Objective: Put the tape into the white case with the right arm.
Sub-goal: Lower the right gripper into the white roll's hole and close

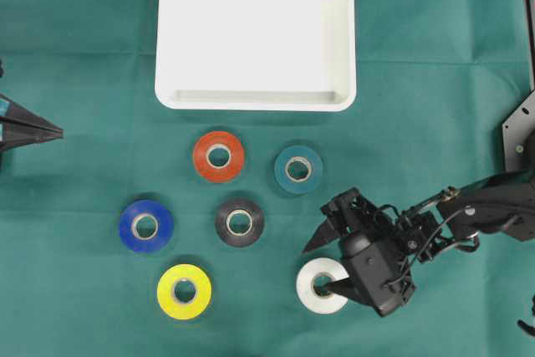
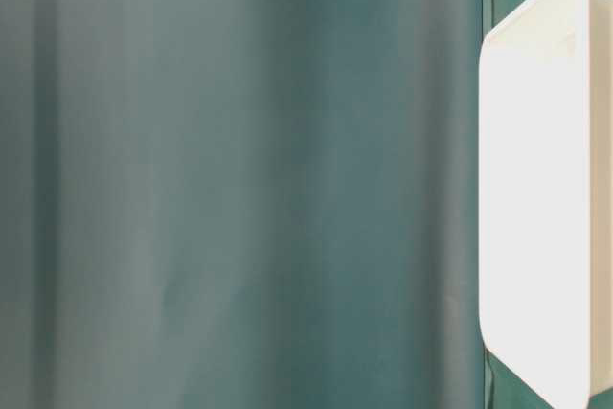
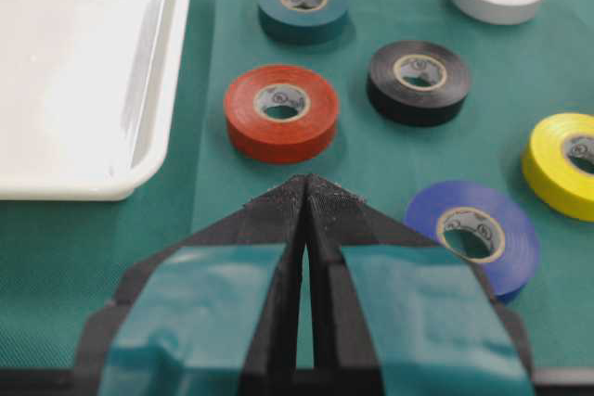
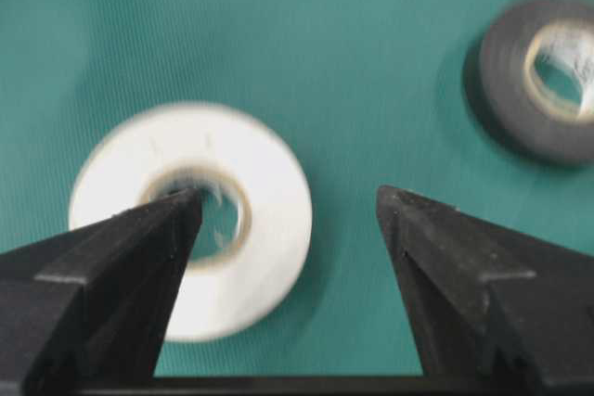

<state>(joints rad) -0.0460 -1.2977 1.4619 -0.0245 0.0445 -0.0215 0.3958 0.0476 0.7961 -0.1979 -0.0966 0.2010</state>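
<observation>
I should lower my right gripper before I close it. In the right wrist view, its fingers are still above the white tape [image 4: 278, 257], one over its core hole [image 4: 209, 224] and the other past its outer edge, so they would miss if I closed now.
The white case [image 1: 167, 39] lies at the back of the green cloth, with nothing in it; its rim also shows in the left wrist view [image 3: 139, 136] and the table-level view [image 2: 536, 189]. A white tape roll [image 1: 306, 286] lies flat at the front right. My right gripper [image 1: 314, 272] is open over it, one finger above the roll's hole and the other outside the roll toward the black tape. The right wrist view shows the white tape [image 4: 260, 248] between and under the spread fingers of the right gripper [image 4: 290, 194]. My left gripper [image 1: 58, 131] rests shut at the left edge.
Five more rolls lie on the cloth in front of the case: red tape [image 1: 205, 156], teal tape [image 1: 282, 169], black tape [image 1: 224, 223], blue tape [image 1: 129, 227] and yellow tape [image 1: 167, 294]. The white tape [image 4: 506, 90] sits nearest the right gripper.
</observation>
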